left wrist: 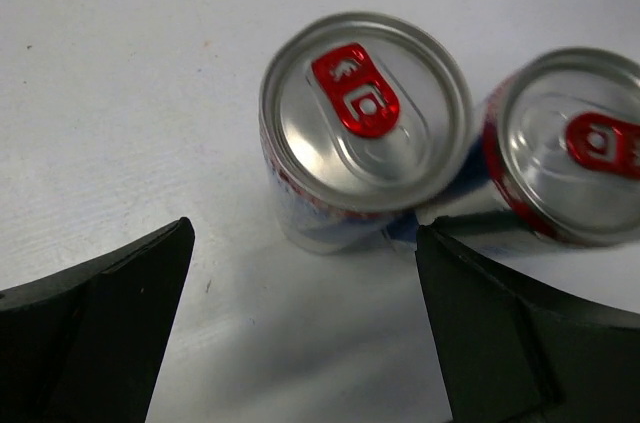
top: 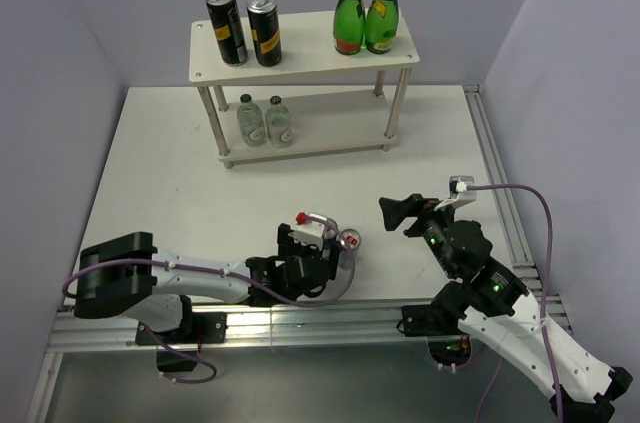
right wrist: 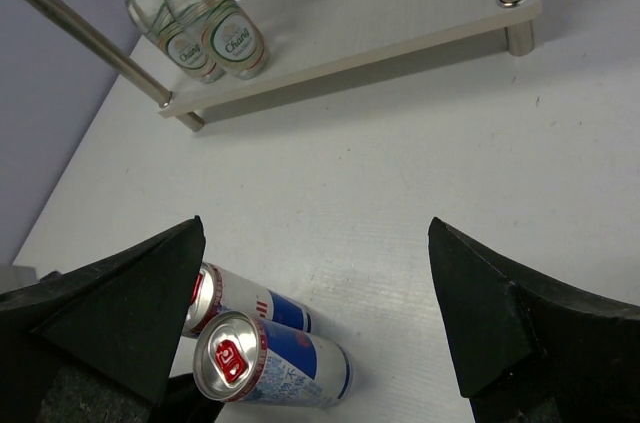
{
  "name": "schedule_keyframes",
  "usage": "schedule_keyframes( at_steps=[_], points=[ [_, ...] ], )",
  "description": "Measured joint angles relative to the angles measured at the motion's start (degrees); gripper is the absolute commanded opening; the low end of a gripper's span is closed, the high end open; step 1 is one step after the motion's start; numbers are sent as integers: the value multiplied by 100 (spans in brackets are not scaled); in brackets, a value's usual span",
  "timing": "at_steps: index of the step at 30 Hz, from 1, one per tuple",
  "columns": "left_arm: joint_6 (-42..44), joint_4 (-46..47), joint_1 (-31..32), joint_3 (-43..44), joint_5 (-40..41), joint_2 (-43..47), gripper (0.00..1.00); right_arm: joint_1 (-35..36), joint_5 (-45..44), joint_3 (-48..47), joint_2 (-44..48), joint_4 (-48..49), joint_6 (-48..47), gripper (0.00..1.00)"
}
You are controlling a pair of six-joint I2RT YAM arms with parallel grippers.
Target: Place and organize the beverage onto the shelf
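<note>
The base of the slim silver-blue can needs to stay free to rest on the shelf (top: 300,63), so my left gripper should grab the can by its upper sides next.
Two slim silver-blue cans with red tabs stand upright side by side on the table, one (left wrist: 365,123) and the other (left wrist: 575,148); only one can (top: 349,239) shows from above. My left gripper (left wrist: 300,343) hovers over them, open and holding nothing, its right finger (left wrist: 510,333) close to the cans' sides. My right gripper (top: 392,213) is open and empty, apart to the right of the cans (right wrist: 270,363). On the shelf (top: 300,63), two black-and-yellow cans (top: 245,28) stand on top and two clear bottles (top: 265,121) on the lower board.
Two tall green glass bottles (top: 365,11) stand on the right of the shelf's top board. Purple walls close the table on the left, right and back. A metal rail (top: 500,193) runs along the table's right edge.
</note>
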State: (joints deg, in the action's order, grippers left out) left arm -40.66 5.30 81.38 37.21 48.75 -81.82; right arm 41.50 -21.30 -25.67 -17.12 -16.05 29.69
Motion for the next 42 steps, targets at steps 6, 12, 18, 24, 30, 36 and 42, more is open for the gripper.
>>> schedule_keyframes(
  at_steps=[6,12,18,24,30,36,42],
  points=[
    [212,673,-391,-2,-42,-459,99,0,20,0,-2,0,0,100],
    [511,1366,-693,-2,-116,-752,91,0,68,0,-33,17,-11,100],
    [793,1971,-975,28,-240,-1073,59,0,103,0,-48,17,-17,100],
    [1198,2079,-1226,321,-328,-1357,14,0,109,0,-48,20,-17,100],
    [1808,1790,-1687,1088,-610,-1412,0,0,129,0,-48,20,-17,100],
    [2321,1755,-2514,2332,-997,-1714,0,0,146,0,-46,22,-17,100],
    [2658,1727,-3250,3571,-1346,-2492,0,0,170,0,-44,26,-17,100]
  ],
)
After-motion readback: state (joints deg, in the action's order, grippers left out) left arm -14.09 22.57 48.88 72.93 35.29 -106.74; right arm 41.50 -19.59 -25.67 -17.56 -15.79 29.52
